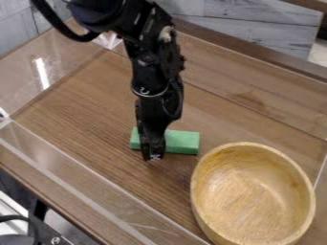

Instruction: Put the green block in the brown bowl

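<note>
The green block has to go in the brown bowl (253, 195), so my gripper should grab the block by its middle (167, 142) next.
The green block (183, 142) lies flat on the wooden tabletop, just left of the brown bowl (253, 195), which stands empty at the lower right. My black gripper (153, 143) points straight down over the block's left end. Its jaws stand open, astride the block: the near fingertip (152, 152) is in front of the block's near edge and the far one is hidden behind the hand. The block rests on the table and its left part is covered by the gripper. Whether the fingers touch it I cannot tell.
Clear plastic walls (52, 57) ring the wooden table (90, 115), with a low transparent rim along the near edge (76, 187). A grey wall and ledge run along the back right (288, 38).
</note>
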Motion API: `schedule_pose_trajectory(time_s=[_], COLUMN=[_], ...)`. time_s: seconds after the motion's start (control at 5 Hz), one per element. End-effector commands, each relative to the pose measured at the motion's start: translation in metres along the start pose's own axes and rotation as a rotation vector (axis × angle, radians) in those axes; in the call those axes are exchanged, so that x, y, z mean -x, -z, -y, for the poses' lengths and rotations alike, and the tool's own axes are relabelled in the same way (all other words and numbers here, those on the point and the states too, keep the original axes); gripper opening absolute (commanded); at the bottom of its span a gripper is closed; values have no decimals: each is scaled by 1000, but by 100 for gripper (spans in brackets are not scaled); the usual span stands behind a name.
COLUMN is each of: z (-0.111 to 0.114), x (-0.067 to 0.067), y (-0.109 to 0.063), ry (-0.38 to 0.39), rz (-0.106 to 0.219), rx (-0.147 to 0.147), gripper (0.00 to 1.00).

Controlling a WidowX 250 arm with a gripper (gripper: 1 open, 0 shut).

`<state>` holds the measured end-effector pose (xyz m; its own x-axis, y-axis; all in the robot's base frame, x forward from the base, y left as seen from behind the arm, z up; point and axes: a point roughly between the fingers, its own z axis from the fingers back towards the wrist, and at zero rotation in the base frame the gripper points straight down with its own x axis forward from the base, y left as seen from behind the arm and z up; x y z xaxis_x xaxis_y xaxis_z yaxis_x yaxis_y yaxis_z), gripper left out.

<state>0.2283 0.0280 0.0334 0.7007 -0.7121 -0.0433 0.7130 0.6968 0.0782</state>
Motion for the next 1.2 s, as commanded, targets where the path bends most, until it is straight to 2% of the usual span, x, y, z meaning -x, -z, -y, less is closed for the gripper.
schedule_pose_trajectory(time_s=[0.0,0.2,0.4,0.6,1.0], z=[-8,-9,-9,-7,2], x=[-3,-3,-4,-5,-3], y=[-2,2,7,9,7], ry=[-17,-24,-27,-40,-78], rz=[23,25,28,29,13], rx=[-23,-15,-10,1,51], gripper=[100,0,100,0,0])
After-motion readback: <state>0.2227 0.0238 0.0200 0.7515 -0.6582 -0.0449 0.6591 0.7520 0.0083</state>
